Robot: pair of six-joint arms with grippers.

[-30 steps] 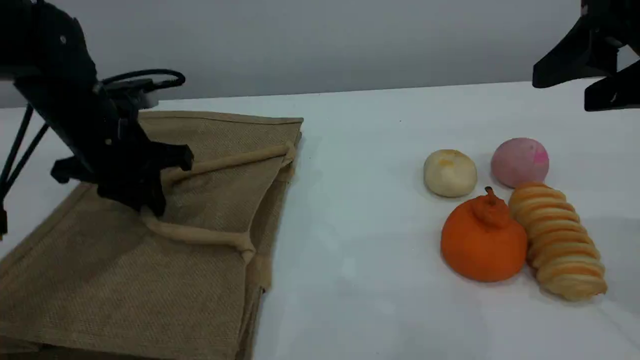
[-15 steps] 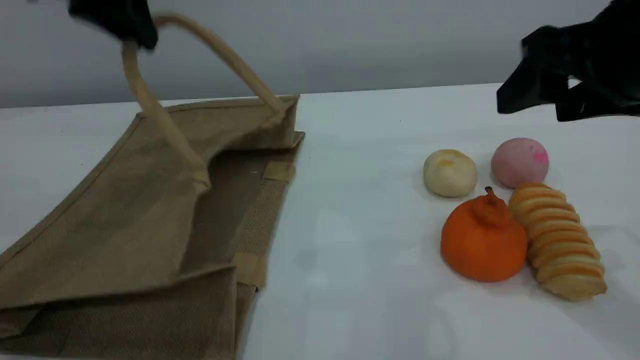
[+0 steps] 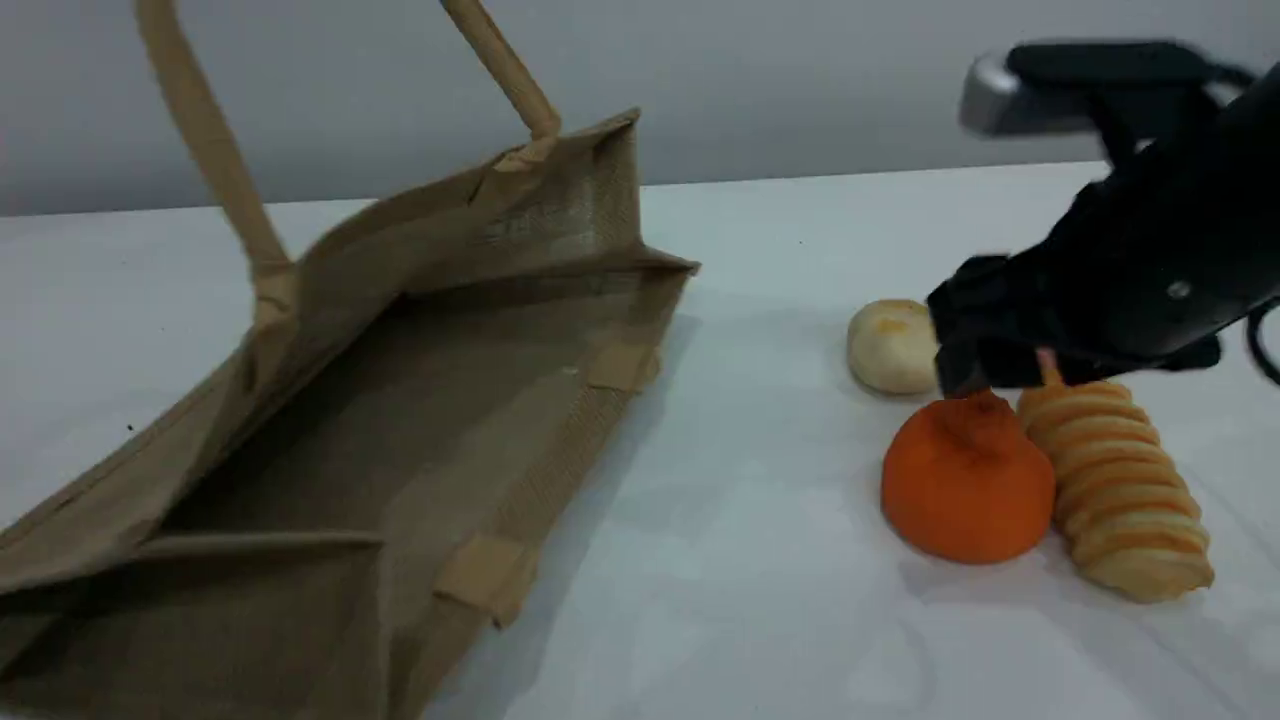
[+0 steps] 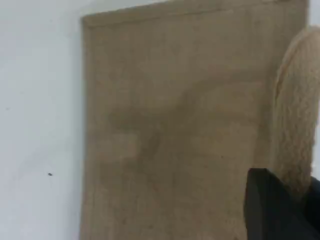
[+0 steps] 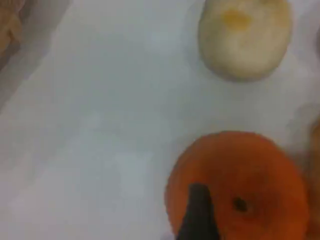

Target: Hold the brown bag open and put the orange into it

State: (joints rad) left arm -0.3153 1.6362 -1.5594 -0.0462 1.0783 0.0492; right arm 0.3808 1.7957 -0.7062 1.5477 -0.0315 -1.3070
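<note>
The twisted bread roll (image 3: 1116,490) presses against the side of the orange, so my right gripper should next pinch the orange by its knobby top (image 3: 978,416), which stands free.
The brown bag (image 3: 400,400) lies on its side at the left, its mouth gaping toward the foods. Its upper beige handle (image 3: 210,140) is pulled up past the scene view's top edge. In the left wrist view my left gripper (image 4: 290,205) is shut on that handle (image 4: 295,110), with the bag's flat side (image 4: 175,125) below. The orange (image 3: 965,490) sits on the table at the right. My right gripper (image 3: 995,375) hangs open just above its knobby top. In the right wrist view one fingertip (image 5: 197,215) shows over the orange (image 5: 240,185).
A pale round bun (image 3: 890,345) lies just behind and left of the orange, also seen as the bun (image 5: 245,35) in the right wrist view. A striped twisted bread roll (image 3: 1120,490) touches the orange's right side. The white table (image 3: 750,600) stretches between bag and foods.
The handle has been lifted higher, out of the scene view's top, and the bag's mouth has opened wider. My right gripper has come down and left to just above the orange.
</note>
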